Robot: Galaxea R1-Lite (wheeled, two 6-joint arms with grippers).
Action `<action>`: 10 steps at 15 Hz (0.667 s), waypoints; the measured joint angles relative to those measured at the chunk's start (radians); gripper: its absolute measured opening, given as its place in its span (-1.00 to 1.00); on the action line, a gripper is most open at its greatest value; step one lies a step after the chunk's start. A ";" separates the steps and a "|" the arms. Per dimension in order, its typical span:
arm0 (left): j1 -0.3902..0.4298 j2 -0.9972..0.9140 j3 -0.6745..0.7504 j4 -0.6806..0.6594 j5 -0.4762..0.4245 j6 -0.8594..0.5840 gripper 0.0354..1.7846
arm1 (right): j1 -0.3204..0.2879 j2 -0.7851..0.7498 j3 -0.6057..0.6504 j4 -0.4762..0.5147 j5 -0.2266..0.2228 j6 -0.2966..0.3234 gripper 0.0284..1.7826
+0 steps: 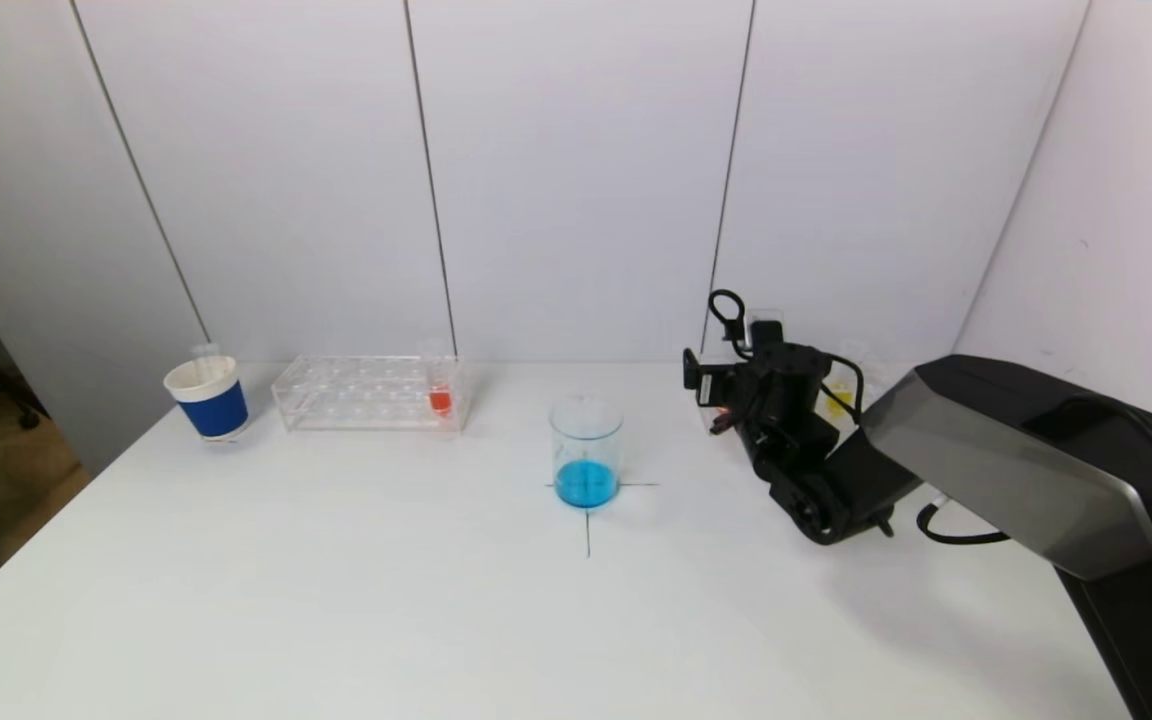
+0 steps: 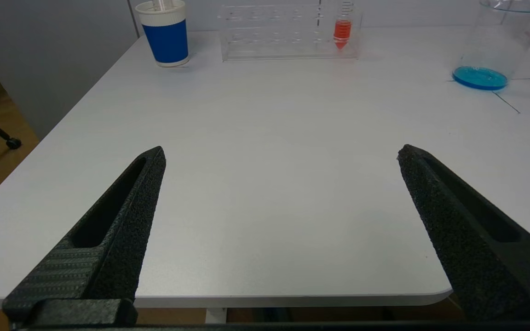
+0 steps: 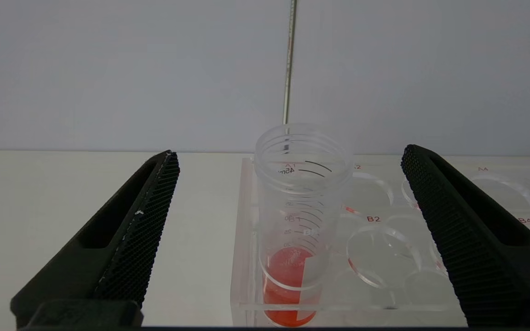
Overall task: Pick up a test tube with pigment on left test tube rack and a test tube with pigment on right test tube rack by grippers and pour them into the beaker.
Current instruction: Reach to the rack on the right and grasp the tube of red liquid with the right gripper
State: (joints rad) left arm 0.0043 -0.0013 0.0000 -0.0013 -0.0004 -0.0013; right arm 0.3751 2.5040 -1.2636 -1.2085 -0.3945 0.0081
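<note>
My right gripper closes on the tube's upper part next. Its fingers are beside the red-pigment tube's upper part [image 3: 304, 187], so closing now would catch the tube.
The beaker [image 1: 586, 455] holds blue liquid and stands mid-table on a cross mark; it also shows in the left wrist view [image 2: 495, 46]. The left test tube rack [image 1: 371, 392] holds one tube of red pigment [image 1: 441, 395] at its right end. My right gripper [image 3: 290, 154] is open, its fingers on either side of a red-pigment tube [image 3: 288, 271] that stands upright in the corner hole of the right rack [image 3: 384, 239], not touching it. My left gripper [image 2: 281, 154] is open and empty, high over the table's near left edge.
A blue and white paper cup [image 1: 208, 397] stands left of the left rack. A tube with yellow pigment [image 1: 839, 397] shows behind my right arm [image 1: 796, 440], which hides most of the right rack. White wall panels close off the back.
</note>
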 joint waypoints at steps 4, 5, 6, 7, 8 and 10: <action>0.000 0.000 0.000 0.000 0.000 0.000 0.98 | -0.003 0.001 -0.002 0.001 -0.002 0.000 0.53; 0.000 0.000 0.000 0.000 0.000 0.000 0.98 | -0.003 0.001 -0.002 0.001 -0.001 0.000 0.36; 0.000 0.000 0.000 0.000 0.000 0.000 0.98 | -0.003 0.002 -0.002 0.001 -0.002 0.001 0.15; 0.000 0.000 0.000 0.000 0.000 0.000 0.98 | -0.003 0.003 -0.003 0.001 -0.002 0.001 -0.08; 0.000 0.000 0.000 0.000 0.000 0.000 0.98 | -0.003 0.003 -0.005 0.001 -0.002 0.001 -0.30; 0.000 0.000 0.000 0.000 0.000 0.000 0.98 | -0.005 0.003 -0.006 0.002 -0.002 0.001 -0.47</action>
State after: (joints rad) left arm 0.0043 -0.0013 0.0000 -0.0013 0.0000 -0.0013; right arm 0.3704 2.5068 -1.2691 -1.2066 -0.3964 0.0091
